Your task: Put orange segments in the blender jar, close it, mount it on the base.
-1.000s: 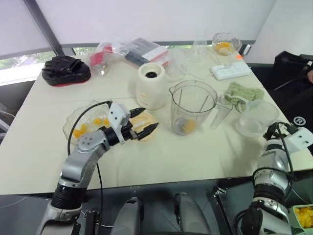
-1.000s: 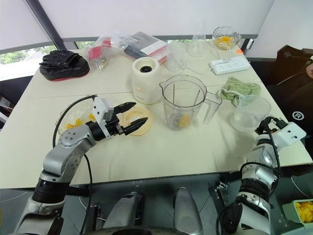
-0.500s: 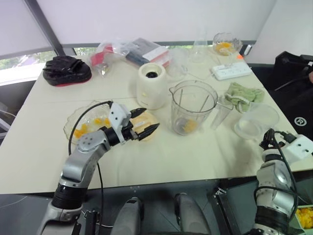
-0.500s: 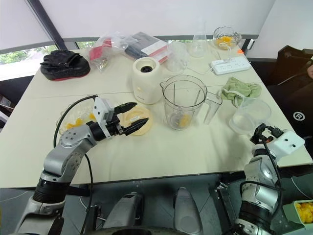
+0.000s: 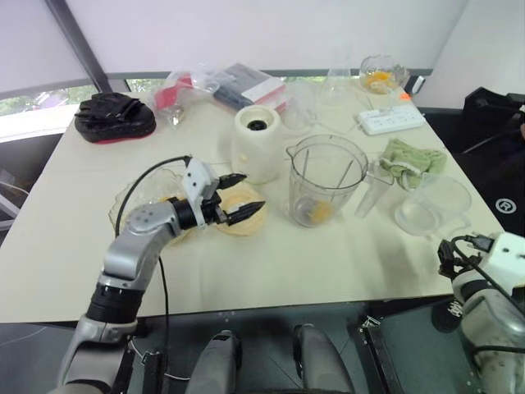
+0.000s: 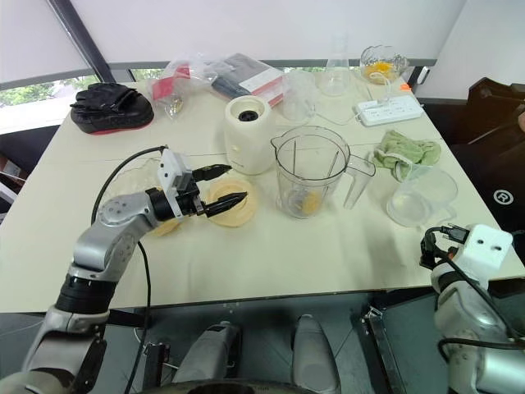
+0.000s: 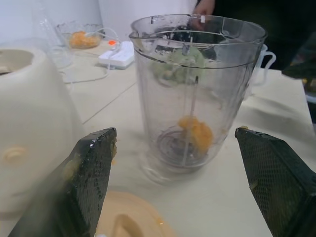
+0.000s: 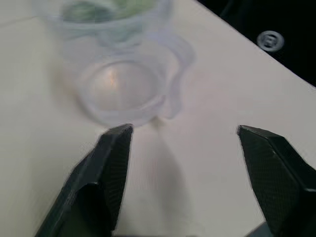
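Observation:
The lid is a wide round disc [image 5: 243, 226] with a narrow raised bar across its middle [image 5: 241, 211], so my left gripper grabs the lid by that bar next.
The clear blender jar [image 5: 324, 176] stands upright mid-table, open-topped, with a few orange segments [image 5: 318, 212] by its blade. To its left is the cream base [image 5: 256, 144]. My left gripper [image 5: 251, 192] is open and level above the flat pale orange lid [image 5: 238, 218], pointing at the jar [image 7: 197, 94] from a short way off and holding nothing. Behind that arm, a scalloped glass bowl [image 5: 131, 205] holds more segments, partly hidden. My right gripper [image 8: 183, 131] is open and empty at the table's near right corner, facing a clear round container [image 8: 118, 84].
A green cloth [image 5: 410, 156] and the clear container [image 5: 431, 203] sit right of the jar. At the back are a power strip [image 5: 385, 121], a second bowl of orange [image 5: 377, 74], a flask [image 5: 335, 82], plastic packets [image 5: 221, 82] and black gloves [image 5: 115, 115].
My right arm has pulled back toward the near right table corner. My left gripper has stayed over the lid, still open.

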`<move>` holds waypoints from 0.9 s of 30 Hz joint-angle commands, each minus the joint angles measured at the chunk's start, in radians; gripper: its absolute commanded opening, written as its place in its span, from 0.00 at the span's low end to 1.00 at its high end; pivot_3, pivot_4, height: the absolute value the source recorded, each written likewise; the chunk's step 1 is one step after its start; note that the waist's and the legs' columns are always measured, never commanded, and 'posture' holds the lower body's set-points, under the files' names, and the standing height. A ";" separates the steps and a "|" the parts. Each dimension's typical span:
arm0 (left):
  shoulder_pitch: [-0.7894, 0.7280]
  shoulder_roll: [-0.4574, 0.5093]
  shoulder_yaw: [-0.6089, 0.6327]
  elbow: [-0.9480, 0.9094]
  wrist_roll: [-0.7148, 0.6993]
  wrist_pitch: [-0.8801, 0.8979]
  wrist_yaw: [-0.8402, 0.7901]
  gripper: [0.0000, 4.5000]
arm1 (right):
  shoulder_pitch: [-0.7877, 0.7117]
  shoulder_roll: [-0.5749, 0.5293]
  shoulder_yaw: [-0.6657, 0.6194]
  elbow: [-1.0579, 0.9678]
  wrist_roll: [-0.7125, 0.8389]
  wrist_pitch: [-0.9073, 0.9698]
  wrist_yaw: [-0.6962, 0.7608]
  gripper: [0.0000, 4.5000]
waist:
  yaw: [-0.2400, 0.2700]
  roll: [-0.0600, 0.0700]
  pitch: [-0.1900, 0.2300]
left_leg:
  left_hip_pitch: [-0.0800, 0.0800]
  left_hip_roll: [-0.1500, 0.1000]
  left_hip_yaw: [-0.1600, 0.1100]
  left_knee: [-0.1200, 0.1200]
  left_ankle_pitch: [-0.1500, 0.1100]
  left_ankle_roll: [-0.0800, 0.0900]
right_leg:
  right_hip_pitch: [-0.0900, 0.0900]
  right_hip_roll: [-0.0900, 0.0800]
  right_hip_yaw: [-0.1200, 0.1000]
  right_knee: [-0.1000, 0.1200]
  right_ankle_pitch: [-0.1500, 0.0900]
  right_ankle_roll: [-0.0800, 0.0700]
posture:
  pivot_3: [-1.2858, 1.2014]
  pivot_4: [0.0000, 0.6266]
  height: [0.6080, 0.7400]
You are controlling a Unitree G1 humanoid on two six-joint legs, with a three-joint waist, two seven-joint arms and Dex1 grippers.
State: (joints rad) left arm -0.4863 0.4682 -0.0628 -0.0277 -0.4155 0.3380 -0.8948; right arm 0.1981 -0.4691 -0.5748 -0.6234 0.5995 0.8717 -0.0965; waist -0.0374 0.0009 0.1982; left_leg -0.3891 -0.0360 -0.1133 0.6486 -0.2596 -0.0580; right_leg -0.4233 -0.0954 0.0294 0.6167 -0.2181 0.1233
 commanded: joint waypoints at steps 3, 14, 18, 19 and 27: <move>-0.144 0.070 -0.013 0.180 0.025 -0.013 -0.154 0.90 | -0.026 -0.196 -0.058 -0.163 0.176 0.153 0.168 0.77 | -0.001 -0.001 0.001 | 0.000 0.000 0.000 0.000 0.000 0.000 | 0.000 0.000 -0.001 0.000 0.000 0.000 | 0.52 0.24 1.00; -0.563 0.063 -0.182 0.922 0.288 -0.307 -0.493 0.90 | -0.166 -0.417 0.096 -0.310 0.345 0.276 0.300 0.77 | 0.026 -0.008 0.004 | -0.003 0.000 -0.002 -0.001 -0.001 0.001 | 0.000 0.000 -0.003 -0.003 0.001 0.003 | 0.52 0.24 1.00; -0.655 0.025 -0.187 1.113 0.359 -0.406 -0.494 0.90 | -0.195 -0.398 0.155 -0.353 0.369 0.275 0.263 0.77 | 0.029 -0.012 0.005 | -0.004 0.000 -0.002 0.000 -0.001 0.001 | 0.000 -0.001 -0.003 -0.004 0.002 0.005 | 0.52 0.24 1.00; -0.675 0.010 -0.190 1.153 0.378 -0.415 -0.488 0.90 | -0.192 -0.388 0.154 -0.360 0.369 0.272 0.250 0.77 | 0.028 -0.012 0.006 | -0.005 -0.001 -0.002 0.000 -0.001 0.002 | 0.000 -0.001 -0.003 -0.004 0.002 0.006 | 0.52 0.24 1.00; -0.724 -0.049 -0.197 1.284 0.495 -0.501 -0.428 0.50 | -0.144 -0.342 0.144 -0.404 0.382 0.262 0.165 0.79 | 0.027 -0.012 0.006 | -0.004 0.000 -0.002 0.000 -0.002 0.003 | -0.001 -0.001 -0.004 -0.003 0.001 0.006 | 0.52 0.24 1.00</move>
State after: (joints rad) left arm -1.1838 0.4186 -0.2601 1.2508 0.0567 -0.1363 -1.3393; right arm 0.0531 -0.8157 -0.4077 -0.9878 0.9766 1.1499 0.0874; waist -0.0102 -0.0116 0.2040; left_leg -0.3931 -0.0364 -0.1157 0.6481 -0.2612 -0.0551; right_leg -0.4240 -0.0962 0.0256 0.6135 -0.2167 0.1296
